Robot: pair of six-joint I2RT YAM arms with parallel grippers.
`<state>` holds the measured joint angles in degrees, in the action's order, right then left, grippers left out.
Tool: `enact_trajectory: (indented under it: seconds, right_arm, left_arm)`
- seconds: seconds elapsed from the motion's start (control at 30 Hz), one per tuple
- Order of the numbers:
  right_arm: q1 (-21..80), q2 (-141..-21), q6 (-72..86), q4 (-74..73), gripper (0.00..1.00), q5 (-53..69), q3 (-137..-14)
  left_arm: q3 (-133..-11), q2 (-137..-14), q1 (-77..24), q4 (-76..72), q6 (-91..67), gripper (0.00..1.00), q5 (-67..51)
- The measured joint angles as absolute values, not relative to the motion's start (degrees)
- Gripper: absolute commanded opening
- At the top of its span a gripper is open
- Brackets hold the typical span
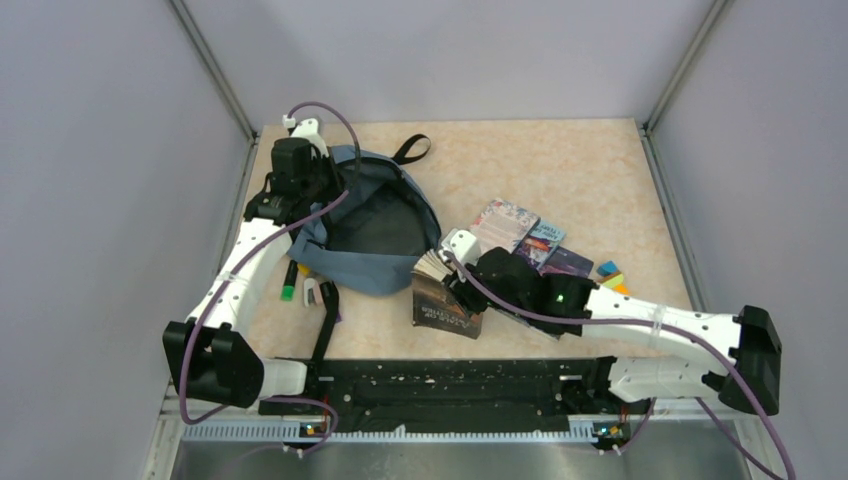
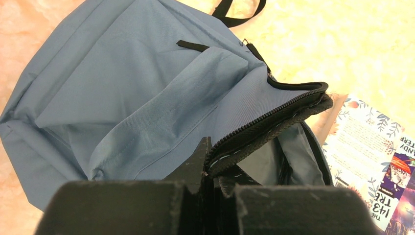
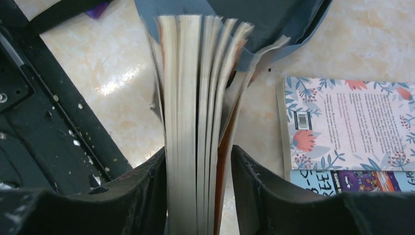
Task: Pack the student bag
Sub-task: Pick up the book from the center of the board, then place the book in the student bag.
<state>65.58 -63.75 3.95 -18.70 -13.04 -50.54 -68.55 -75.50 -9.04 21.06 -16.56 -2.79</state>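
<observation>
The robot's right gripper will next grab the thick brown-covered book across both covers at its fanned page edge (image 1: 451,283) (image 3: 198,155), so the book's opposite side stays free to go into the bag's opening.
The student bag (image 1: 375,225) lies at the left middle of the table, grey-blue, its main zipper open and its mouth facing the right. My left gripper (image 1: 318,195) is shut on the bag's black zipper edge (image 2: 274,117) and holds the mouth up; in the left wrist view the left gripper (image 2: 211,164) pinches that edge. A thick brown-covered book (image 1: 445,305) stands on its edge just right of the bag's mouth. My right gripper (image 1: 456,277) straddles the book (image 3: 195,98). The right gripper (image 3: 198,149) stands open, with a gap between one finger and the cover, and the pages fan out.
Three more books lie to the right of the bag: a floral one (image 1: 505,222), a blue one (image 1: 541,243) and a dark purple one (image 1: 571,263). Small coloured blocks (image 1: 610,275) sit further right. Markers (image 1: 292,285) lie left of the bag. A black rail (image 1: 440,385) runs along the near edge.
</observation>
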Motion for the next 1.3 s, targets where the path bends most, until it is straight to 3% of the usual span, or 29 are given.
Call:
enact_trajectory:
  seconds: [0.13,0.17,0.27,0.53,0.73,0.83,1.0,1.3]
  right_arm:
    - [65.58,-65.87,2.46,-19.68,0.45,-12.95,-51.68]
    - [65.56,-66.7,2.04,-20.01,0.39,-12.93,-52.56]
    - [65.56,-69.06,1.45,-21.21,0.0,-12.36,-54.94]
    - [65.56,-71.22,3.6,-30.04,0.0,-18.55,-62.59]
    - [60.45,-64.23,9.13,-31.57,0.0,-19.86,-66.65]
    - [56.42,-58.78,12.43,-26.7,0.0,-20.23,-66.3]
    - [54.41,-53.78,17.93,-6.37,0.0,-23.51,-58.13]
    - [54.46,-65.73,27.86,19.33,0.0,-24.84,-46.04]
  left_arm:
    - [-68.55,-75.5,-9.04,21.06,-16.56,0.0,-2.96]
    - [-68.55,-75.5,-9.04,21.06,-16.56,0.0,-2.96]
    - [-68.55,-75.5,-9.04,21.06,-16.56,0.0,-2.98]
    - [-68.53,-75.48,-9.04,21.02,-16.53,0.0,-3.42]
    - [-67.29,-75.13,-9.04,19.64,-16.86,0.0,-6.52]
    - [-67.2,-75.11,-9.04,19.22,-17.21,0.0,-8.25]
    - [-66.94,-75.11,-9.04,18.39,-18.04,0.0,-10.48]
    - [-66.24,-75.09,-9.04,17.19,-20.03,0.0,-13.23]
